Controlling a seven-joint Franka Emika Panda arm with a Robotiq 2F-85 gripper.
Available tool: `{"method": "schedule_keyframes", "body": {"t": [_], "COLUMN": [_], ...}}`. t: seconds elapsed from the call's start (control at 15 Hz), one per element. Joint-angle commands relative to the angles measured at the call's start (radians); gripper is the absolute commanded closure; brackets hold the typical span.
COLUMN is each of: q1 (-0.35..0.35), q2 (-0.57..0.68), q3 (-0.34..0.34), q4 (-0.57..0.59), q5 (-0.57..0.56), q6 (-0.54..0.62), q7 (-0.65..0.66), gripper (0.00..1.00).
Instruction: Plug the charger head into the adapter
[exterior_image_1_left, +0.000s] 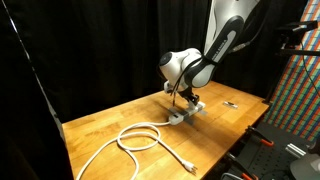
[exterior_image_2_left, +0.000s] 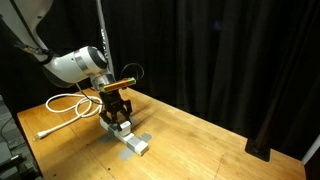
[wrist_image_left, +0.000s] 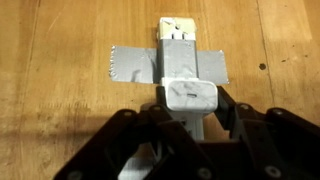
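The charger head sits square on the adapter and would stay there, so my gripper needs to let go of the charger head now.
In the wrist view the adapter (wrist_image_left: 177, 35), a grey and white power strip, lies on the wooden table, held down by a band of grey tape (wrist_image_left: 128, 66). The charger head (wrist_image_left: 192, 93), a small white cube, stands on the middle of the strip. My gripper (wrist_image_left: 193, 104) has a dark finger against each side of the cube. In both exterior views the gripper (exterior_image_1_left: 183, 100) (exterior_image_2_left: 117, 112) points down at a slant onto the strip (exterior_image_1_left: 187, 113) (exterior_image_2_left: 132, 140). The cube is visible between the fingers there. The strip's white cable (exterior_image_1_left: 140, 138) (exterior_image_2_left: 64, 102) lies in a loop.
A small silver flat object (exterior_image_1_left: 230, 103) lies on the table beyond the strip. The cable's plug (exterior_image_1_left: 188, 166) lies near the front table edge. Black curtains stand behind the table. A rack (exterior_image_1_left: 290, 110) stands beside it.
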Motion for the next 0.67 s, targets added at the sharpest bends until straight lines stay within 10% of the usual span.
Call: {"method": "schedule_keyframes", "body": {"t": [0.0,0.27,0.33,0.6], "q1": [-0.015,0.009,0.012,0.023], "q2": [0.035,0.006,-0.001,-0.026], "q3": [-0.011,-0.013,-0.013,-0.013], "q4": [-0.026,-0.060,-0.064,-0.094], "q5": [0.036,-0.005,-0.011,-0.038], "q6": [0.043,0.045,0.044,0.067], "q7": [-0.006,0.050,0.056,0.123], "gripper": [0.77,0.76,0.35,0.05]}}
